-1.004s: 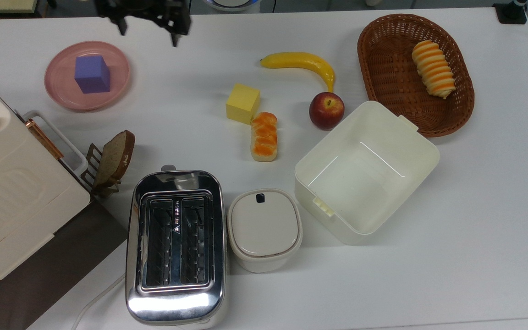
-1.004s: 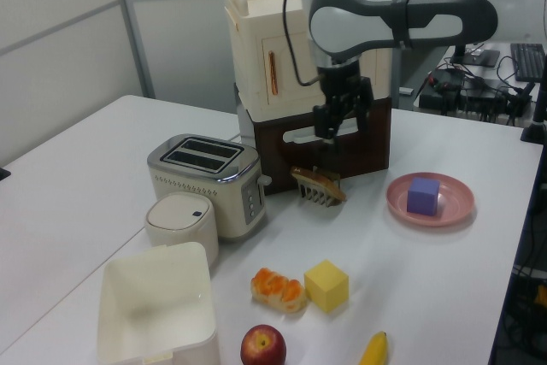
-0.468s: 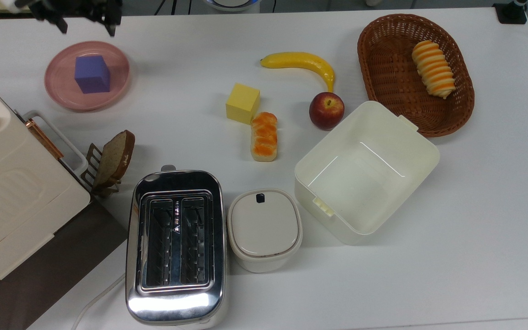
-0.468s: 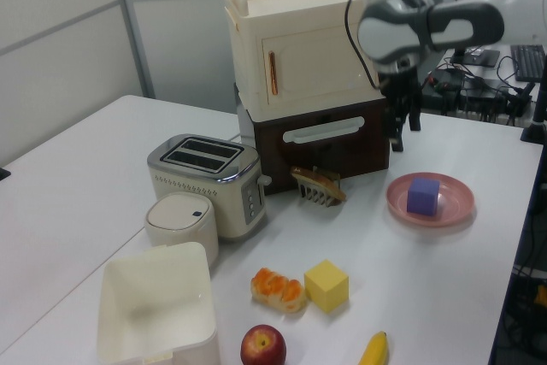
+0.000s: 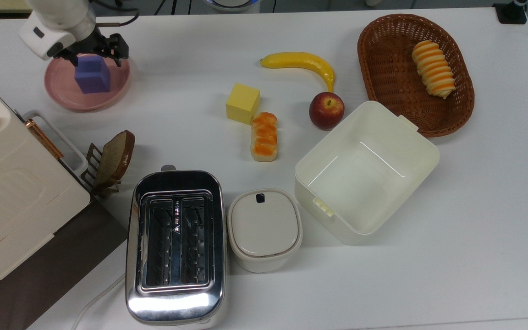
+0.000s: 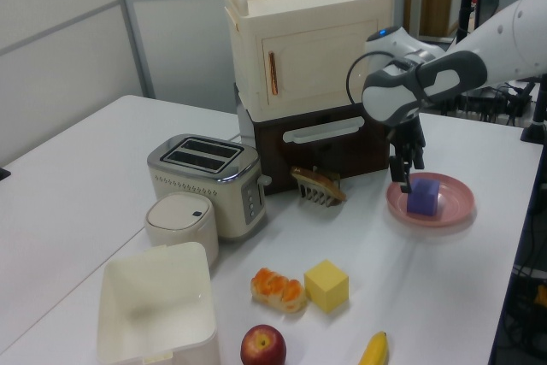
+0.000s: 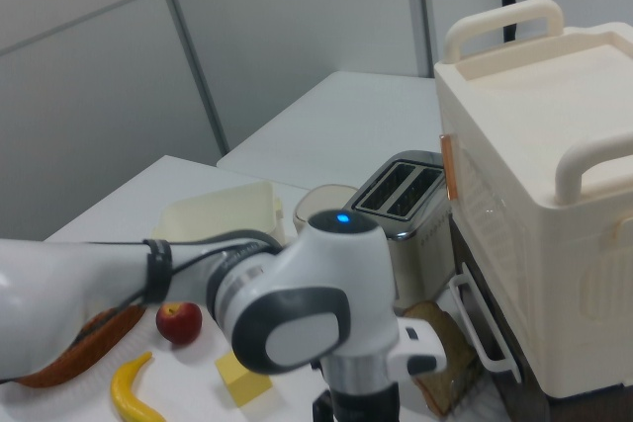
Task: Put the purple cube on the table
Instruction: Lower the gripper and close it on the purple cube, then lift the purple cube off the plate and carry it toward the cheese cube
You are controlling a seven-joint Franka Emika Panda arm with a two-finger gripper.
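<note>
I should grab the purple cube (image 6: 424, 197) next by its opposite sides with my gripper. Then it can go from the pink plate (image 6: 455, 203) to the table.
The purple cube (image 5: 92, 75) sits on a pink round plate (image 5: 62, 89) at the top view's upper left, on the white table (image 5: 475, 238). My gripper (image 5: 96, 57) hovers just over the cube's far side, open, with one finger on each side of it and nothing held. In the left view the gripper (image 6: 413, 173) hangs close above the cube (image 6: 424, 197) on the plate (image 6: 455, 210), at the left view's right.
A cream cabinet (image 5: 2, 183) stands beside the plate, with a toast rack and bread slice (image 5: 112, 162) in front. Also on the table are a yellow cube (image 5: 243, 103), a toaster (image 5: 175, 243), a lidded pot (image 5: 264, 229), an open box (image 5: 365, 172), a banana, an apple and a basket (image 5: 383, 59).
The arm has swung toward the top view's left and come down over the pink plate. The gripper now sits just above the purple cube, which has not moved.
</note>
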